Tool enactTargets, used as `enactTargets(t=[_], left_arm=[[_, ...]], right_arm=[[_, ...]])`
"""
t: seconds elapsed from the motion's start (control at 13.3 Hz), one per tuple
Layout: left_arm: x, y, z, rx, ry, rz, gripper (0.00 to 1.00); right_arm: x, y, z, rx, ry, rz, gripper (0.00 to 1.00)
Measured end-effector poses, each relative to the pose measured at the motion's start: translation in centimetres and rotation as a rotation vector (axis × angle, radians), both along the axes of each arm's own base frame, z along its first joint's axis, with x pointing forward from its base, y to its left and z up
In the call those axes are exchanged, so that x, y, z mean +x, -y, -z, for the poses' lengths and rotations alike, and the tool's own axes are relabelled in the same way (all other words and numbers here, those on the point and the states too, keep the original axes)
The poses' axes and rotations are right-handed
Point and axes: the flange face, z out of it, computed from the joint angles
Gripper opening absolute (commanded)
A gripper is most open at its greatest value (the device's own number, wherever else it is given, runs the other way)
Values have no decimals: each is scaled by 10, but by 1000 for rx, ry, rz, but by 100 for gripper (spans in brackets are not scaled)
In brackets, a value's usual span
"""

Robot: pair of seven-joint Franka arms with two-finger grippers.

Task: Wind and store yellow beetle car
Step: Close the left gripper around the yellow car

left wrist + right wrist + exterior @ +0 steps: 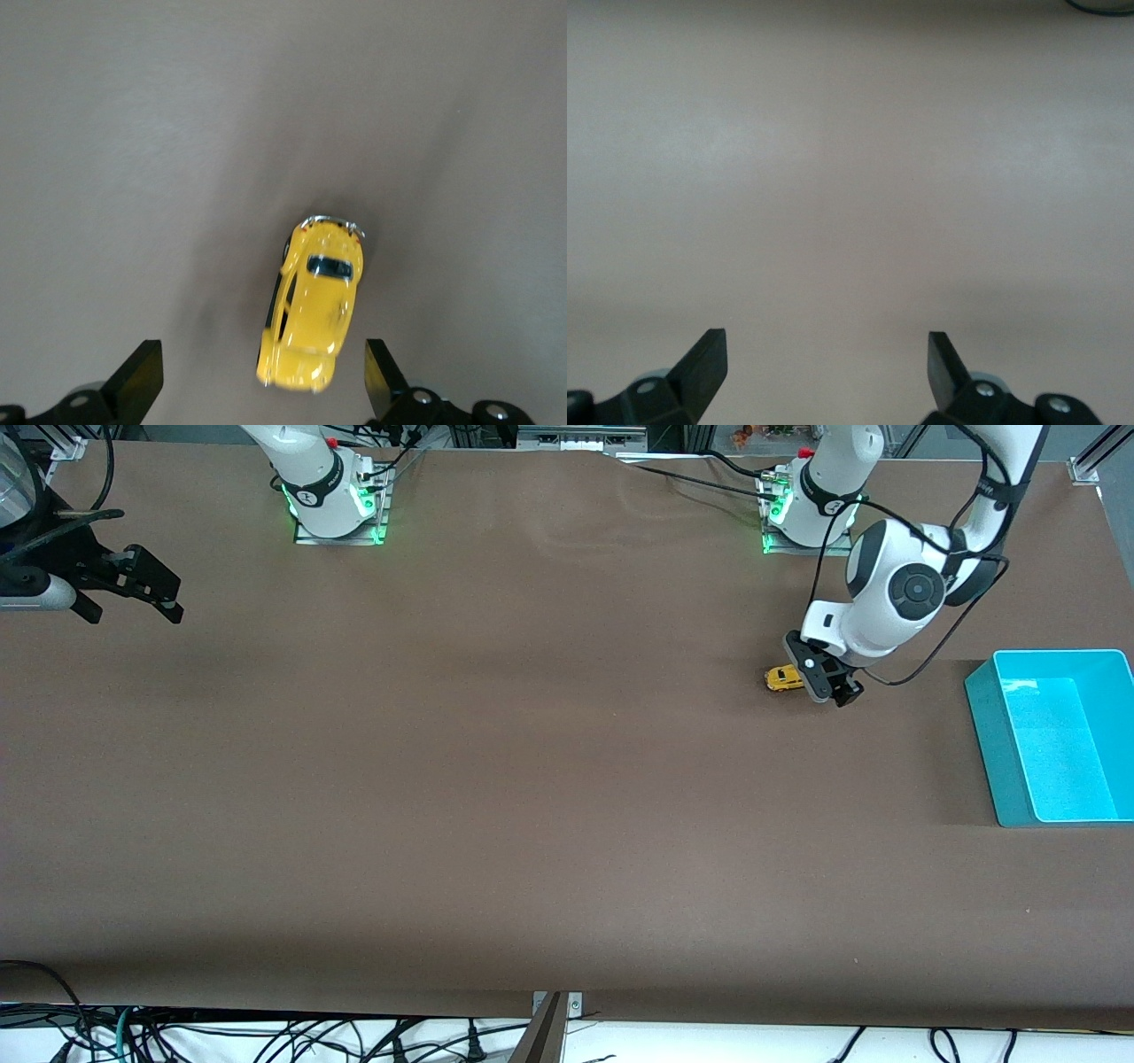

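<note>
I will grab the car by its two sides with my left gripper next, so I can put the yellow beetle car away in the teal bin.
The yellow beetle car stands on the brown table near the left arm's base. In the left wrist view the yellow beetle car lies lengthwise, with one end reaching in between the fingertips. It touches neither finger. My left gripper hangs low over that end of the car, open. My right gripper waits open over bare table at the right arm's end, with nothing between its fingers.
A teal bin stands at the left arm's end of the table, nearer to the front camera than the car, and nothing shows inside it. Cables run along the table's edge by the arm bases.
</note>
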Motion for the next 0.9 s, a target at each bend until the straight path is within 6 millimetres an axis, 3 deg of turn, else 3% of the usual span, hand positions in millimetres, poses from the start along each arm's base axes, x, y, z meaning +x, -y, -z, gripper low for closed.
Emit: enactTargets(t=[0.23, 0.75, 0.83, 0.9], left_arm=[[-9, 8, 24, -16, 2, 43, 100], [-23, 5, 37, -23, -35, 110, 99], [-24, 5, 37, -24, -31, 112, 85], [-24, 5, 37, -24, -28, 112, 58]], right_arm=[[0, 0, 0, 0, 1, 0, 100], [-4, 0, -11, -1, -11, 0, 100], [-4, 0, -10, -1, -11, 0, 100], [-4, 0, -10, -1, -13, 0, 100]])
